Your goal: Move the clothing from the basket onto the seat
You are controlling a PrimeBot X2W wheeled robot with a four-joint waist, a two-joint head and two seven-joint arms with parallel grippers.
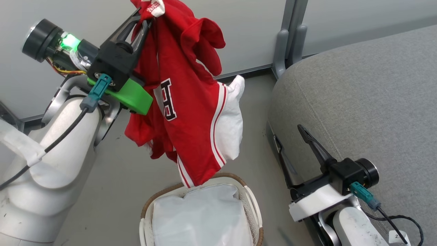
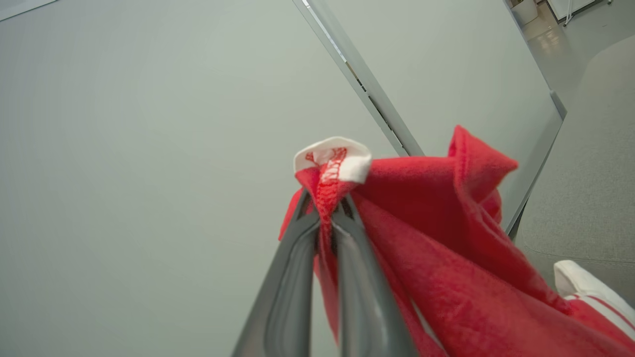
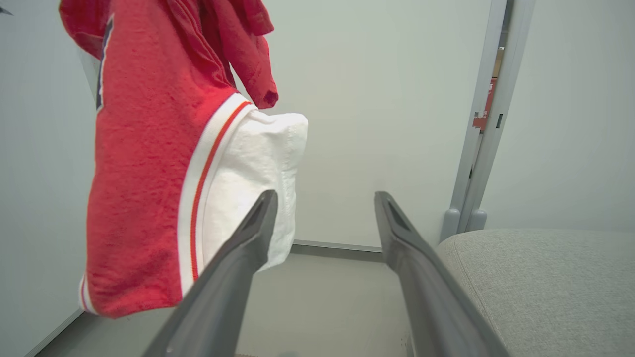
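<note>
I need to pick up the red jersey (image 1: 191,102) by its upper folds next with my right gripper, so I can carry the jersey over to the seat (image 1: 358,95).
The red jersey (image 1: 191,102) with white stripe trim and dark lettering hangs in the air above the basket (image 1: 251,201), its lower hem just over the brown rim. My left gripper (image 1: 145,17) is shut on a fold near its top (image 2: 325,198), held high at the upper left. The grey seat (image 1: 358,95) fills the right side of the head view. My right gripper (image 1: 290,143) stands open low beside the seat's front edge, nothing between its fingers (image 3: 238,267). From the right wrist, the jersey (image 3: 149,163) hangs to the left and the seat (image 3: 545,277) lies at the right.
A plain white sheet (image 1: 201,215) lies inside the basket. A grey partition wall with a metal post (image 1: 290,37) stands behind. Bare grey floor (image 1: 129,177) runs between the basket, my left arm and the seat.
</note>
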